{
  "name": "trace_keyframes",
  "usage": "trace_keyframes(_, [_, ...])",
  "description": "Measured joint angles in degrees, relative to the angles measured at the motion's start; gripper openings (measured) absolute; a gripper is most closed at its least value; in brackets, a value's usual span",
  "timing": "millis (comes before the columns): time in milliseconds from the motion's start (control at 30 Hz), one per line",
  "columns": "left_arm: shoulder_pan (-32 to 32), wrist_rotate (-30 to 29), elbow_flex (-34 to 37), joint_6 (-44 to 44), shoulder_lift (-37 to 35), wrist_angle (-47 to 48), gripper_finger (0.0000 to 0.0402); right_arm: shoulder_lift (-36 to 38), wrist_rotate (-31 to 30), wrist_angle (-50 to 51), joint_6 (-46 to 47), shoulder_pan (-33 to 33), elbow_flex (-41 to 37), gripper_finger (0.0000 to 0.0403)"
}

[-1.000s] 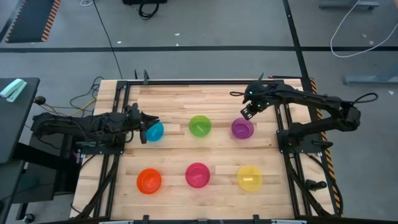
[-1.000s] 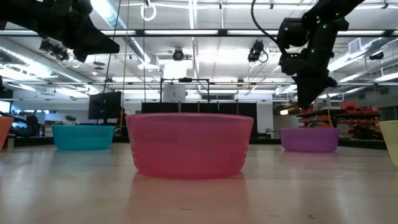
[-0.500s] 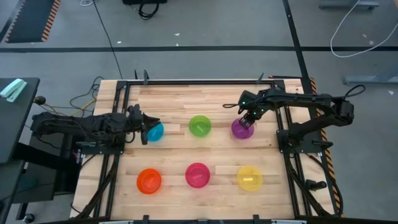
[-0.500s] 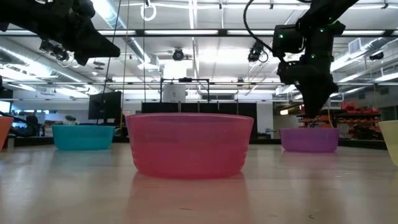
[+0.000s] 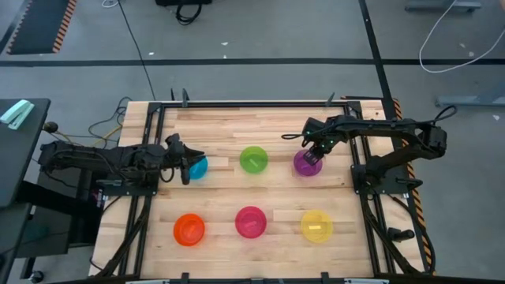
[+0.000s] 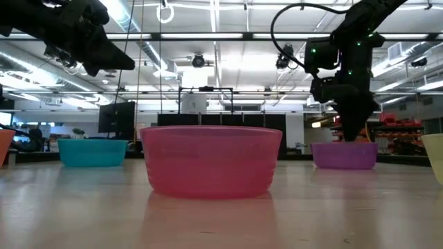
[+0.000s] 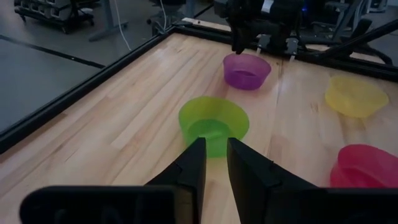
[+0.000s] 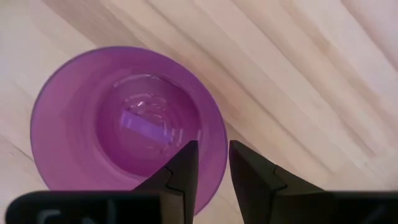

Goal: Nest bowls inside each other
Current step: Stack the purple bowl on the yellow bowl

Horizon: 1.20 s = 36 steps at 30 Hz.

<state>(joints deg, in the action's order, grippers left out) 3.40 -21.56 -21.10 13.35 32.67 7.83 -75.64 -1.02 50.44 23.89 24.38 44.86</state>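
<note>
My right gripper grabs the purple bowl by its rim (image 5: 319,164) next, to nest it inside the yellow bowl (image 5: 316,226).
Six bowls stand upright and apart on their bases, in two rows. Blue (image 5: 197,167), green (image 5: 253,158) and purple (image 5: 306,164) make the far row. Orange (image 5: 188,229), magenta-pink (image 5: 250,222) and yellow (image 5: 316,226) make the near row. My right gripper (image 5: 312,151) is down at the purple bowl's far rim (image 8: 214,158), narrowly open, with one finger inside the bowl and one outside. My left gripper (image 5: 188,166) hangs well above the blue bowl's left edge (image 6: 92,152), high over the table (image 6: 123,62). It is narrowly open and points at the green bowl (image 7: 213,121). My right gripper comes at the purple bowl from above, its fingers (image 8: 186,163) either side of the far rim. The bowl rests on the table. Whether a finger touches the wall I cannot tell.
The wooden table top (image 5: 221,130) has a black frame rail along each side (image 5: 359,170). Bare wood lies between the two rows and along the far edge. In the low view the magenta-pink bowl (image 6: 211,162) stands closest.
My right gripper has come down and slightly toward the table's near edge, from above and beyond the purple bowl onto its far rim. The bowls have stayed in place.
</note>
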Motion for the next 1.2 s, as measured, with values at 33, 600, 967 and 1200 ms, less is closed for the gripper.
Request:
trace_keyframes(33, [0.0,0.0,0.0,0.0,0.0,0.0,0.0072,0.0,0.0,-0.1,0.0,0.0,0.0,0.0099])
trace_keyframes(600, [0.0,0.0,0.0,0.7,0.3,0.1,0.0079,-5.0,-0.7,-3.1,-1.5,1.7,0.0,0.0099])
trace_keyframes(967, [0.0,0.0,0.0,0.7,0.3,0.2,0.0082,-7.9,-0.6,-5.2,-4.1,1.7,0.0,0.0099])
trace_keyframes(1200, [0.0,0.0,0.0,0.8,0.3,0.2,0.0076,-7.7,-0.6,-5.5,-4.1,1.7,0.0,0.0058])
